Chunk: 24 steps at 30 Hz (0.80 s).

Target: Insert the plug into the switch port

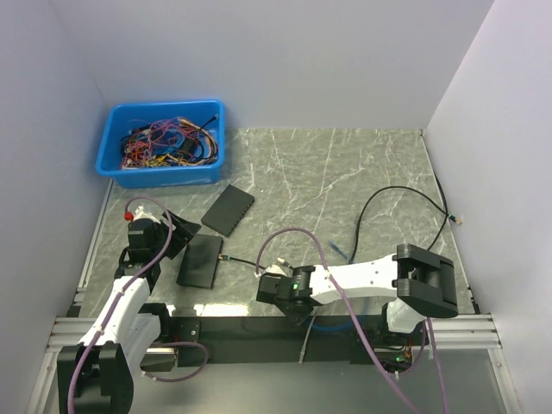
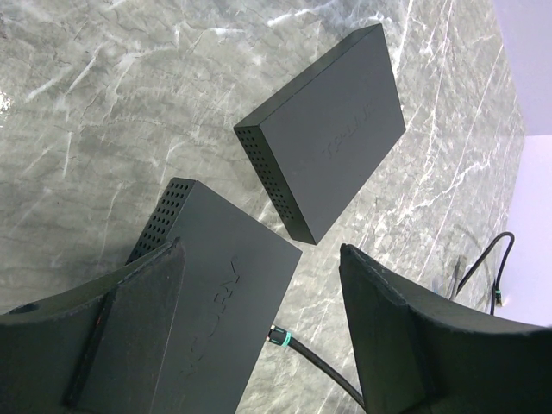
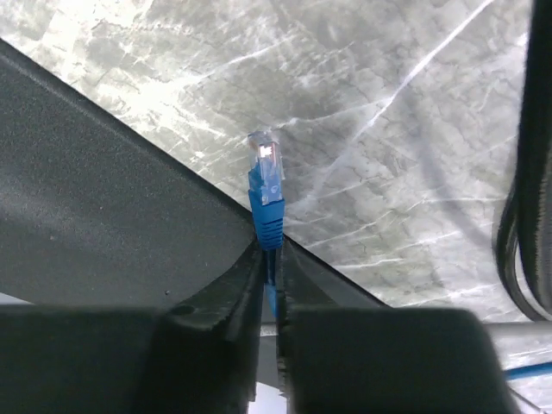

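Note:
My left gripper needs to reach the blue plug and grab it by its clear tip, so its blue part stays free for regripping to insert it.
Two flat black switches lie on the marble table: a near one (image 1: 200,260) (image 2: 216,293) and a far one (image 1: 228,210) (image 2: 332,147). A black cable's plug with a teal ring (image 2: 280,338) (image 1: 225,259) touches the near switch's right edge. My left gripper (image 1: 177,237) (image 2: 260,250) is open and empty above the near switch's left end. My right gripper (image 1: 269,289) (image 3: 269,250) is shut on a blue plug (image 3: 266,185) with a clear tip, held over the table's front edge, to the right of the near switch.
A blue bin (image 1: 110,142) full of tangled wires stands at the back left. A black cable (image 1: 405,194) loops over the right side of the table. A blue cable (image 1: 338,252) lies by my right arm. A dark front rail (image 3: 103,224) runs under the right gripper.

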### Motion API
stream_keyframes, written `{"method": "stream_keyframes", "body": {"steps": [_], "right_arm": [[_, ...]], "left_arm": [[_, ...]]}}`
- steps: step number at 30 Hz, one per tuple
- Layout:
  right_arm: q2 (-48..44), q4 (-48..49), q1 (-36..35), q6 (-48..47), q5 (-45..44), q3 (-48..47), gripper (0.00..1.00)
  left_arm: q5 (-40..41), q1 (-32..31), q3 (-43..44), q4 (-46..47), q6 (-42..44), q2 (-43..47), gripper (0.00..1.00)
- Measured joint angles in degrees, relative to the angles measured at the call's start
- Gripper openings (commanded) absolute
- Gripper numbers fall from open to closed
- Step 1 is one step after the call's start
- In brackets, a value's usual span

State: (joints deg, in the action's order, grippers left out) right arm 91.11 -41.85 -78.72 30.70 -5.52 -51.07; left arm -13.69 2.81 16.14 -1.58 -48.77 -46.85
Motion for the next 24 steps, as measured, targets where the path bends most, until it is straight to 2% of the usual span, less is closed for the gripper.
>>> {"method": "stream_keyframes", "body": {"steps": [1, 6, 10, 15, 20, 24], "right_arm": [[0.0, 0.17, -0.2, 0.02, 0.0, 0.0, 0.0], [-0.09, 0.04, -0.39, 0.15, -0.55, -0.02, 0.0], [-0.52, 0.07, -0.85, -0.5, -4.24, -0.17, 0.0], [-5.2, 1.97, -0.92, -1.88, -8.57, -0.85, 0.0], [-11.78, 11.26, -0.92, -4.96, -13.79, -1.01, 0.0], [-12.35, 18.16, -0.92, -7.93, -17.62, -1.57, 0.0]], "left_arm": [[0.0, 0.0, 0.0, 0.0, 0.0, 0.0, 0.77], [0.02, 0.0, 0.0, 0.0, 0.0, -0.02, 0.77], [-0.02, 0.0, 0.02, -0.09, -0.02, -0.02, 0.76], [-0.94, 0.0, 1.68, -2.8, -0.22, 1.44, 0.72], [-2.29, -0.31, 4.52, -5.38, -0.74, 5.95, 0.67], [-4.79, -1.84, 5.05, -6.8, -3.08, 8.79, 0.66]]}}
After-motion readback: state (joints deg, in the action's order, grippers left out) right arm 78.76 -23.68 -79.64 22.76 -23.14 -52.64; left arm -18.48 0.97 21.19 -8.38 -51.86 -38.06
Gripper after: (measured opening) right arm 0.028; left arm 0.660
